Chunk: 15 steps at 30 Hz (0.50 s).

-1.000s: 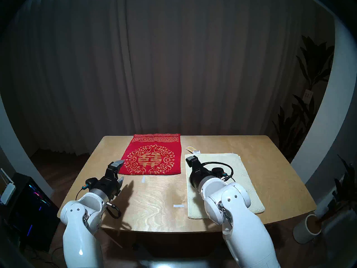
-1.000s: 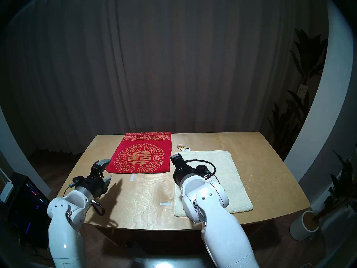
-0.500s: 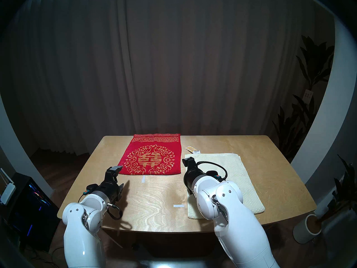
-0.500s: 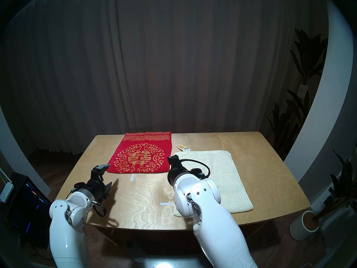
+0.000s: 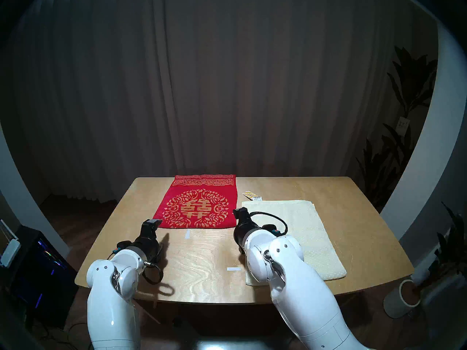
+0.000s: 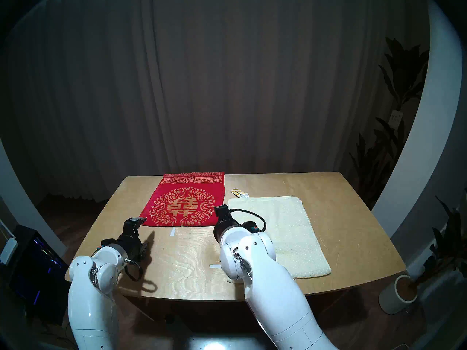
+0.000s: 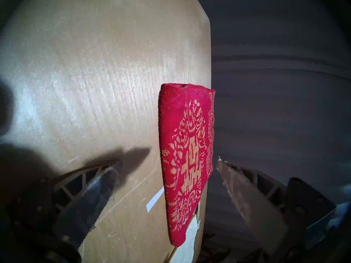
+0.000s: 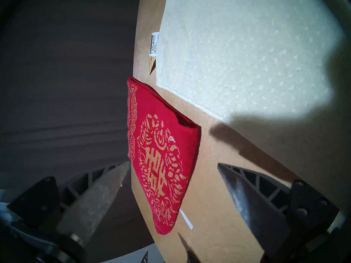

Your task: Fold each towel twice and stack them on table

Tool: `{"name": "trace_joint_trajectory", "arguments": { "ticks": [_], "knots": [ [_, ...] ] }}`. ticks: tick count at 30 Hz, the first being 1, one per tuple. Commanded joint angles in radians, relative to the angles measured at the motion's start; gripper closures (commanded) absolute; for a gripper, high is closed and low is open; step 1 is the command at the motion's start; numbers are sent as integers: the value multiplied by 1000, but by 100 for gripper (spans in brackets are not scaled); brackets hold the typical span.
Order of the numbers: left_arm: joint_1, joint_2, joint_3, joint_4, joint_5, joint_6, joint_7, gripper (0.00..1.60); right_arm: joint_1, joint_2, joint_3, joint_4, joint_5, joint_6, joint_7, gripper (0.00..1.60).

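My left gripper grabs the red towel by the corner of its folded edge (image 5: 161,224) next. That thick fold stands up while its emblem side (image 5: 196,207) lies flat.
The red towel (image 5: 198,205) (image 6: 184,203) with a gold emblem lies flat at the back left of the table (image 5: 202,261), its far edge at the table's far edge. To its right lies the cream dotted towel (image 5: 308,230) (image 6: 293,228). My left gripper (image 5: 154,230) (image 7: 168,162) hovers open just off the red towel's (image 7: 186,162) near left corner. Beside the red towel's (image 8: 161,152) near right corner, my right gripper (image 5: 238,217) (image 8: 173,164) is open too, at the cream towel's (image 8: 247,57) left edge. Neither holds anything.
A small striped paper tag (image 5: 252,195) (image 8: 152,50) lies behind the cream towel. White tape marks (image 5: 187,233) (image 5: 233,268) sit on the bare wood. Off the table stand a computer tower (image 5: 38,266) at left and a plant pot (image 5: 404,299) at right.
My right gripper has moved left, off the cream towel toward the red towel's near right corner. My left gripper has turned and sunk toward the near left corner. Both stayed open.
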<state>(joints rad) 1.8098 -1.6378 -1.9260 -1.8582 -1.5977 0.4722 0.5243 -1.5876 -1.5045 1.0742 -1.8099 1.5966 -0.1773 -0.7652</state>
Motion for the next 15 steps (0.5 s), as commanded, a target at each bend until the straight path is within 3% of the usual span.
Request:
{"name": "trace_joint_trajectory", "arguments": {
  "ticks": [1, 15],
  "knots": [
    [-53, 34, 3, 20, 0, 16, -7, 0, 48, -21, -13, 15, -7, -25, 33, 0],
    [-80, 43, -2, 74, -2, 11, 25, 0, 114, -50, -39, 110, 5, -64, 34, 0]
  ]
}}
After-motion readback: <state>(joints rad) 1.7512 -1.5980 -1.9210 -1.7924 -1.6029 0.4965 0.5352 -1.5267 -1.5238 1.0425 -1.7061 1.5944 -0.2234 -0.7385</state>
